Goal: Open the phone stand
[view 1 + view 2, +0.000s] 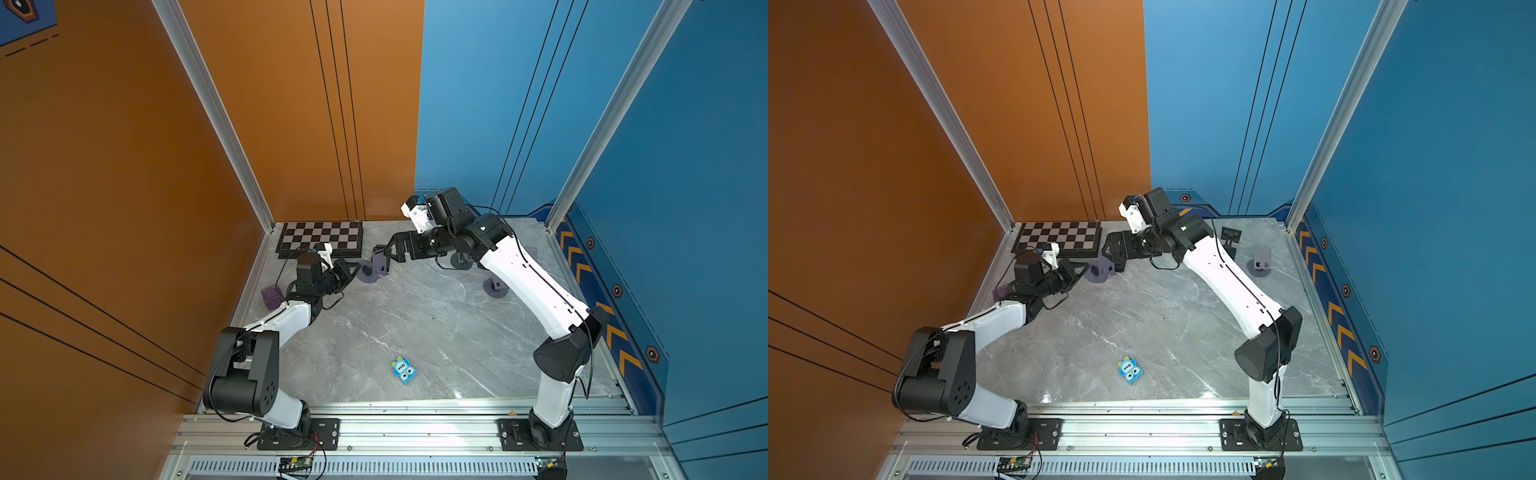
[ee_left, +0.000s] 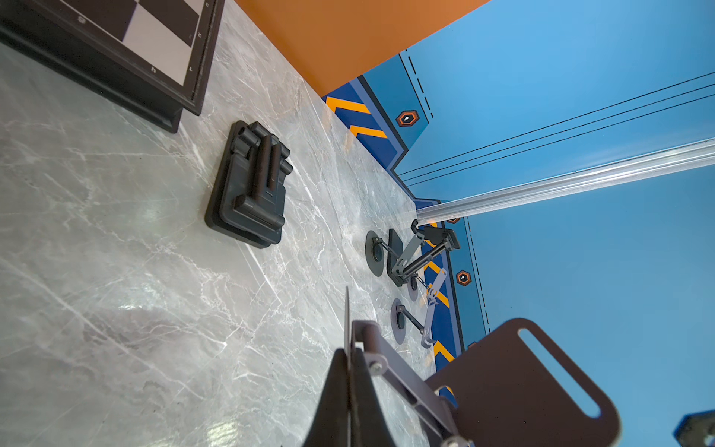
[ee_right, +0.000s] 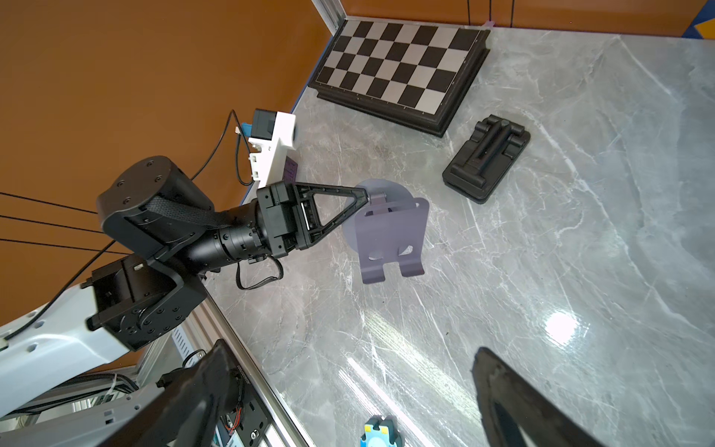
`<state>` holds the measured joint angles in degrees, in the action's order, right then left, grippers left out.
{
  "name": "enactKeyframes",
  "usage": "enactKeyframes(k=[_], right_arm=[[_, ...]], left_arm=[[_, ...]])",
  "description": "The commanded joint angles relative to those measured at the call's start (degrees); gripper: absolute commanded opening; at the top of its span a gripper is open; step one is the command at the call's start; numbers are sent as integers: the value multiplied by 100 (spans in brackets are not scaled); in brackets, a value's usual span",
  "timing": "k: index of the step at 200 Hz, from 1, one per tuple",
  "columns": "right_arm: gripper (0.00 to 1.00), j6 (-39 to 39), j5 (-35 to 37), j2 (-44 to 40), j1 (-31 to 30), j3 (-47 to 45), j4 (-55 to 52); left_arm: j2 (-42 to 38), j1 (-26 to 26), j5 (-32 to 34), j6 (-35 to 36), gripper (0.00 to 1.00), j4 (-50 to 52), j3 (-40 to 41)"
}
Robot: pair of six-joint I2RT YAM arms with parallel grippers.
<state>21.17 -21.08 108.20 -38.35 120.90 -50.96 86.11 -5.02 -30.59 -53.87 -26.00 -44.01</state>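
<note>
The robot's right gripper has to grab the phone stand's raised plate across its side edges next. The phone stand's arm and base then stay free, so the opened stand can be set down on its base.
The phone stand (image 1: 377,266) (image 1: 1100,269) is grey-purple, with a round flat base and a slotted plate on a hinged arm. It is held in the air above the marble table, in front of the chessboard. My left gripper (image 2: 348,354) (image 1: 356,270) is shut on the thin edge of the round base, next to the hinge. In the right wrist view the plate (image 3: 390,236) stands raised off the base, with the left gripper (image 3: 363,197) beside it. My right gripper (image 3: 348,360) (image 1: 390,251) hovers just above the plate, open, with nothing between its fingers.
A chessboard (image 1: 320,239) lies at the back left corner. A black folded stand (image 3: 485,158) (image 2: 249,185) lies beside it. Other unfolded stands (image 1: 494,286) (image 1: 461,259) stand at the back right. A purple cube (image 1: 271,296) sits by the left wall, a blue toy (image 1: 404,370) near the front.
</note>
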Motion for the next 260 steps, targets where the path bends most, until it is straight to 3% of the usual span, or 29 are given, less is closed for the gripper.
enactKeyframes(k=[1,80,142,210,231,260], right_arm=[[100,109,-116,165,-32,-92,291],[100,275,30,878,-147,132,589],[100,69,582,1434,-529,487,578],[100,28,1113,1661,-547,833,578],[95,11,1105,1678,-542,871,578],[80,-12,1167,1636,-542,908,592]], left_arm=[[-195,-52,114,-87,0,-63,-139],[-340,-96,53,-192,0,-64,-153],[-452,-114,-45,-281,0,-63,-135],[-669,-149,-88,-387,0,-65,42],[-679,-158,-88,-389,0,-63,76],[-666,-159,-88,-388,0,-63,77]])
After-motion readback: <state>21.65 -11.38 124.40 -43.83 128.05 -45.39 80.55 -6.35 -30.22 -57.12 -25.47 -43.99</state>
